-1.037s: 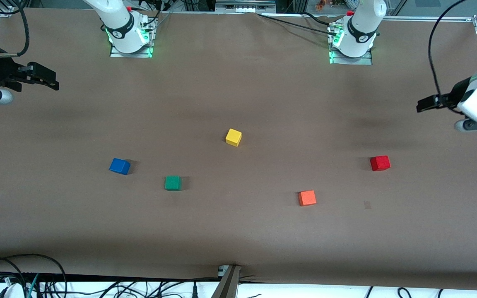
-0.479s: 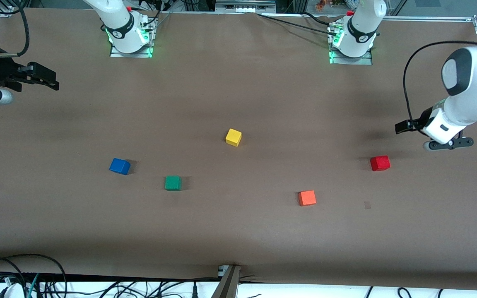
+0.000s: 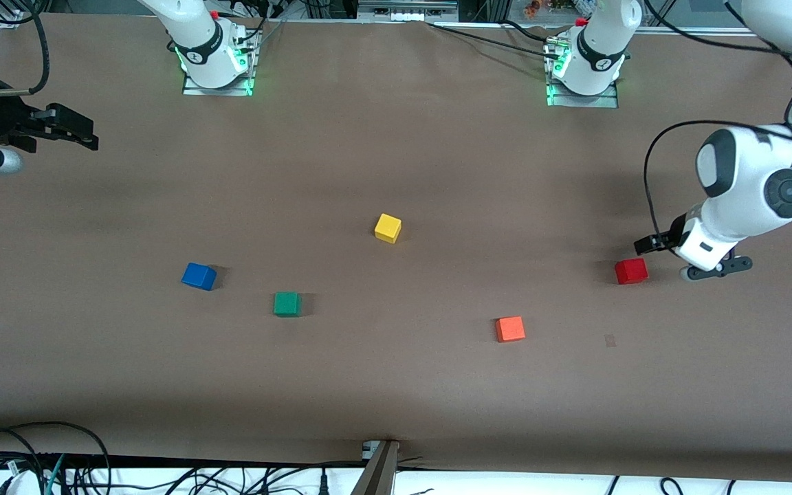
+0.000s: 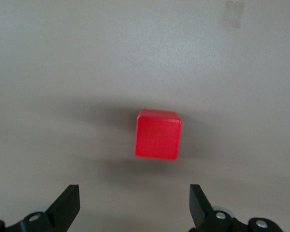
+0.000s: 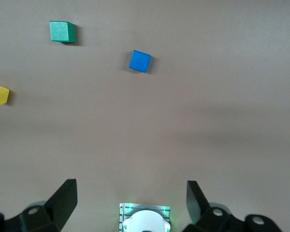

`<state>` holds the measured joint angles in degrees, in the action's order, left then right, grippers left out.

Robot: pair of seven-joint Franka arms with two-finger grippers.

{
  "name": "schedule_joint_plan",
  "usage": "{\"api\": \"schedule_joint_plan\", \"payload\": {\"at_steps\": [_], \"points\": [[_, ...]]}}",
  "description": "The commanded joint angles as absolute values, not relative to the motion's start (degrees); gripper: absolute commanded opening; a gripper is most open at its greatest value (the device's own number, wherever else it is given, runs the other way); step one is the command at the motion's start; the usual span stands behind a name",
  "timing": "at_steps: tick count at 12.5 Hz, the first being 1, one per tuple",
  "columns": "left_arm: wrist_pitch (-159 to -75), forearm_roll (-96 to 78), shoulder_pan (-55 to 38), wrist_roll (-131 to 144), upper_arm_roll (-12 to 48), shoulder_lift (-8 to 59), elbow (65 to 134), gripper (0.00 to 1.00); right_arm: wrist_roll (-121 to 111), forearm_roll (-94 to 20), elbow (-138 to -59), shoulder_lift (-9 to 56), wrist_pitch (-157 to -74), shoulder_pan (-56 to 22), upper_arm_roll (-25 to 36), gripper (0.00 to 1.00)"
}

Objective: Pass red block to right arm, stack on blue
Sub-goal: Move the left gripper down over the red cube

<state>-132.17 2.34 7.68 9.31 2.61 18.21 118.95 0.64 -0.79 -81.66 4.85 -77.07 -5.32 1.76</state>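
The red block (image 3: 631, 271) should go to the right arm (image 3: 26, 124), so my left gripper next needs to grab the red block by its opposite sides.
The red block (image 3: 631, 271) sits on the table toward the left arm's end. My left gripper (image 3: 649, 243) hovers just above and beside it, open and empty. In the left wrist view the red block (image 4: 157, 134) lies ahead of the open left gripper (image 4: 134, 208), not between the fingers. The blue block (image 3: 199, 276) sits toward the right arm's end and also shows in the right wrist view (image 5: 140, 61). My right gripper (image 3: 82, 135) waits high over the table's edge at its own end, and in its wrist view it (image 5: 130, 199) is open and empty.
A green cube (image 3: 287, 303) lies beside the blue block. A yellow cube (image 3: 388, 227) is mid-table. An orange cube (image 3: 510, 328) lies nearer the front camera than the red block. A small tape mark (image 3: 610, 340) is near the red block. The arm bases (image 3: 216, 62) stand along the table's back edge.
My left arm has swung in from the table's end and come down toward the red block. The right arm and all cubes have not moved.
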Motion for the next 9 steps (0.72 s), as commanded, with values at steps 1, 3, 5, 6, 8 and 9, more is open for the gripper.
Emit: {"api": "schedule_joint_plan", "payload": {"at_steps": [1, 3, 5, 6, 8, 9], "points": [[-136.1, 3.6, 6.9, 10.8, 2.7, 21.3, 117.9, 1.00, 0.4, -1.0, -81.9, 4.5, -77.3, -5.1, 1.5, 1.00], [-139.1, 3.6, 6.9, 10.8, 2.7, 23.5, 117.7, 1.00, 0.3, -1.0, -81.9, 4.5, -77.3, -5.0, 1.5, 1.00], [-143.2, 3.6, 6.9, 10.7, 2.7, 26.0, 117.7, 1.00, 0.2, -1.0, -81.9, 4.5, -77.3, -5.0, 1.5, 1.00], [-145.0, 3.6, 6.9, 10.2, 2.6, 27.1, 117.7, 1.00, 0.2, -1.0, -81.9, 4.5, -77.3, -4.9, 1.5, 1.00], [-146.3, 3.7, 6.9, 9.9, 2.6, 28.5, 117.6, 0.92, 0.2, -1.0, -81.9, 4.5, -77.3, -4.9, 1.5, 1.00], [-146.6, 3.7, 7.0, 9.8, 2.6, 28.5, 117.6, 0.49, 0.2, -0.9, -81.9, 4.5, -77.3, -4.9, 1.5, 1.00]]}}
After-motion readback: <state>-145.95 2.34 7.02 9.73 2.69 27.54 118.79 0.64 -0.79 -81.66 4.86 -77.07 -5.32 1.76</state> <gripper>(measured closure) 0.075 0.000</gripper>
